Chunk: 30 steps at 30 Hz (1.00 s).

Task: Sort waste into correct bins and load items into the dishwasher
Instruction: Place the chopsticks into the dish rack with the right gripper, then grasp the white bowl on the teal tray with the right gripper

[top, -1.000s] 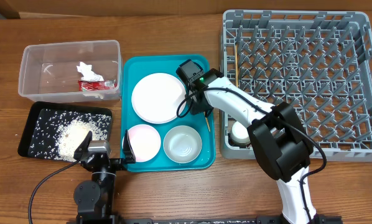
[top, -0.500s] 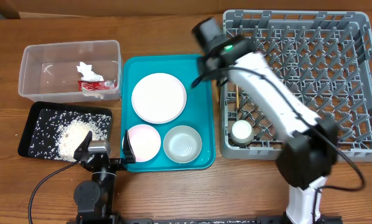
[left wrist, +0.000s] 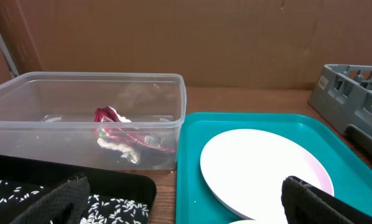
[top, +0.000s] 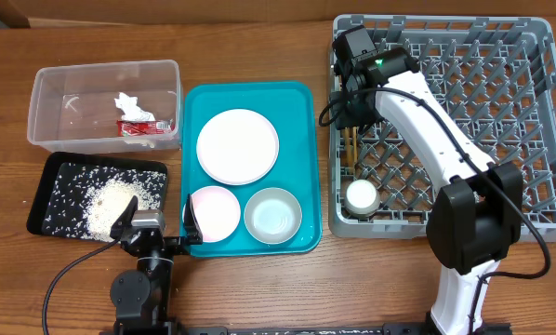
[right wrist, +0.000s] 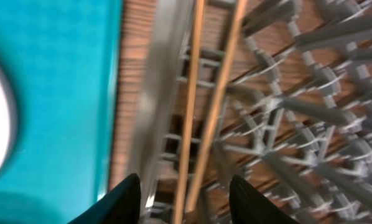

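Note:
My right gripper should reach the pale grey bowl and grab its rim (top: pixel 297 215). The bowl's body will then stay free to load into the dish rack (top: pixel 464 121).
My right gripper (top: pixel 345 113) hangs open over the left side of the grey dish rack (top: pixel 464 121). In the right wrist view two wooden chopsticks (right wrist: pixel 204 106) lie side by side on the rack floor between my spread fingers (right wrist: pixel 185 196); they also show in the overhead view (top: pixel 350 144). A small white cup (top: pixel 361 195) stands in the rack's front left corner. The white plate (top: pixel 238 146), pink bowl (top: pixel 214 211) and pale grey bowl (top: pixel 272 214) sit on the teal tray (top: pixel 299 112). My left gripper (top: pixel 157 230) is open and empty between the black tray and the teal tray.
The clear tub (top: pixel 55 88) holds the red wrapper (top: pixel 144 127) and the white tissue (top: pixel 127 102). The black tray (top: pixel 46 181) holds rice grains (top: pixel 106 197). The left wrist view shows the tub (left wrist: pixel 49 93), the wrapper (left wrist: pixel 120 124), the plate (left wrist: pixel 260 168) and my open fingers (left wrist: pixel 186 205).
My right arm swung from the teal tray's right edge up and over to the rack's left side. The second chopstick now lies in the rack beside the first.

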Tool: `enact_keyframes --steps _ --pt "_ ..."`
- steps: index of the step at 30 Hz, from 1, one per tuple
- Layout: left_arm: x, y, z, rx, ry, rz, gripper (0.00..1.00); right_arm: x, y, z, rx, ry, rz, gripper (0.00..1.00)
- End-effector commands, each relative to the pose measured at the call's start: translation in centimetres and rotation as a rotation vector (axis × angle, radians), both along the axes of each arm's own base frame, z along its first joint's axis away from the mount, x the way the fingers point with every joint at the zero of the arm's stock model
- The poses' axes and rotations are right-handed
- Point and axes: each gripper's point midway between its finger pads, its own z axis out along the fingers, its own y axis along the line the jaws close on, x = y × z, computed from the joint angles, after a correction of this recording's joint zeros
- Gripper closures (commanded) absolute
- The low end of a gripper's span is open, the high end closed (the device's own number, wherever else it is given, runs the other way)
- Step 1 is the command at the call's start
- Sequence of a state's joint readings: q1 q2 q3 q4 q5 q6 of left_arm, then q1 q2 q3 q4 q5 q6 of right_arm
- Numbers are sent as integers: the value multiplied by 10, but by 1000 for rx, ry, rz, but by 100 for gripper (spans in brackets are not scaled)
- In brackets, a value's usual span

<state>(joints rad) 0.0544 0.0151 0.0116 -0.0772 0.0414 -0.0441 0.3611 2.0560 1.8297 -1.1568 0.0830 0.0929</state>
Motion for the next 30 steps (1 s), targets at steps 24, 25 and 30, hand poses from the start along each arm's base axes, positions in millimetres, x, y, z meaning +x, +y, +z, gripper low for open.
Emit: enact_keyframes --steps 24,25,30 --pt "0 1 0 22 -7 1 0 -197 125 25 222 -18 194 24" --pt "0 1 0 22 -7 1 0 -198 125 16 239 1 194 24" --pt "0 1 0 22 -7 1 0 -190 97 -29 231 50 190 25"
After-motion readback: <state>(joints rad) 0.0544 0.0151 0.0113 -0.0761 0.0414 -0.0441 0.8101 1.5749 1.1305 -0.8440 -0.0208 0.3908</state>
